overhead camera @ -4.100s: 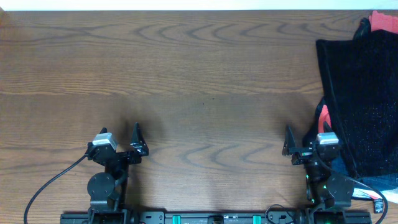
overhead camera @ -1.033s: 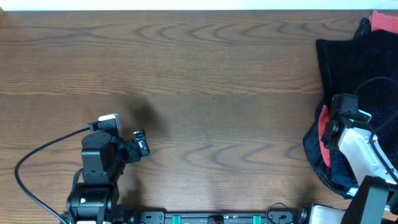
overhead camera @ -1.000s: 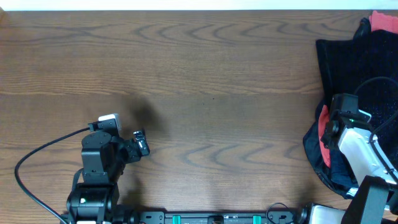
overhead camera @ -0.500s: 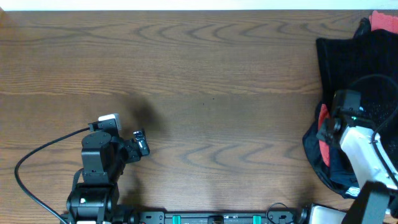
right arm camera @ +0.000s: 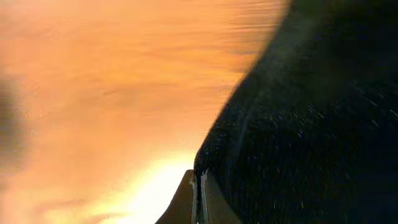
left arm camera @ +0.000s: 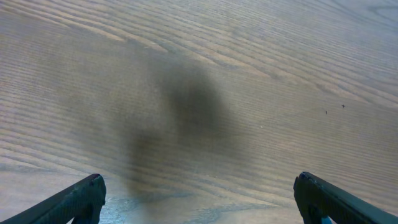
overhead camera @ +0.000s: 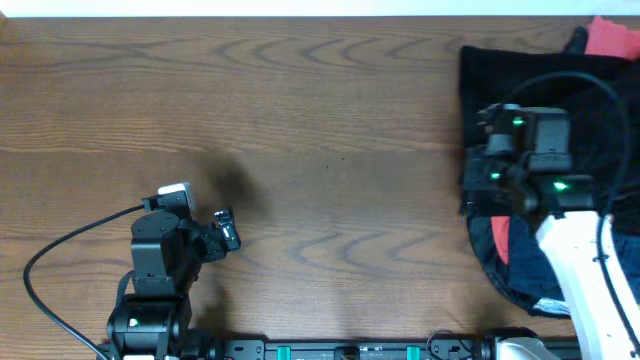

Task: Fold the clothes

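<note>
The black garment should be drawn out for folding, so my left gripper needs to grab it next by its edge that faces the middle of the table.
The clothes (overhead camera: pixel 500 80), a black, fuzzy, faintly speckled garment, lie at the table's right side. Their left edge is drawn out toward the middle. My right gripper (overhead camera: pixel 476 190) sits at that left edge. In the right wrist view its jaws (right arm camera: pixel 198 186) are pressed together on the hem of the dark speckled cloth (right arm camera: pixel 311 124), which fills the right half of the picture. My left gripper (overhead camera: pixel 225 232) hovers at the front left, far from the garment. Its fingers (left arm camera: pixel 81 199) stand wide apart over bare wood with nothing between them.
A red cloth (overhead camera: pixel 610 35) pokes out at the back right corner. More red cloth (overhead camera: pixel 500 240) and a navy-blue garment (overhead camera: pixel 520 285) lie bunched under my right arm near the front right. A black cable (overhead camera: pixel 60 250) loops left of the left arm.
My right gripper has shut on the garment's left edge and moved left and away from me, dragging that edge toward the table's middle. The left arm has not moved.
</note>
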### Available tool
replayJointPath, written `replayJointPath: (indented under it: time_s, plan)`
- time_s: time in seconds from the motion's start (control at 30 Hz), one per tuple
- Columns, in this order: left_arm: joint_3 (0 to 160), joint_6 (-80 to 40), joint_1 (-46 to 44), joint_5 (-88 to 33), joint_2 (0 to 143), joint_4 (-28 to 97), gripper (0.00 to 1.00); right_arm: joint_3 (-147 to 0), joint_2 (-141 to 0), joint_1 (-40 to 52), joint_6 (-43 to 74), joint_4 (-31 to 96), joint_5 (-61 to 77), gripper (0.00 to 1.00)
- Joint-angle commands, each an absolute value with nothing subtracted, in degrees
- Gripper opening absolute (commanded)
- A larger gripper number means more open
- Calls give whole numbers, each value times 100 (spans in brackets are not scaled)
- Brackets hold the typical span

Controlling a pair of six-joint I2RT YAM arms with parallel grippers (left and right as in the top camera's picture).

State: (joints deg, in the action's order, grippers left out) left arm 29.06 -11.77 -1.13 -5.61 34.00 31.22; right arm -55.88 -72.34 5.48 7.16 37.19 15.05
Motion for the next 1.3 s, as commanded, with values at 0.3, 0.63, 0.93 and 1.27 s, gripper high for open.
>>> replayJointPath:
  time_s: [0.3,0.63,0.93,1.27]
  plan:
    - [3013,-1142,-99,-558,3398,3122,98,-5605,-7894,2794,1522,1264,3148,2]
    - [3013,-1293,-99,-648,3398,3030,98,-5614,-8029,2421,1656,2714,307,69]
    - [2991,-2285,-121,-1911,3721,2528,98,-5614,-7448,642,1774,3916,-217,76]
    - [2991,-2641,-1138,-3002,5894,1855,98,-5614,-7231,-777,1754,4775,-217,87]
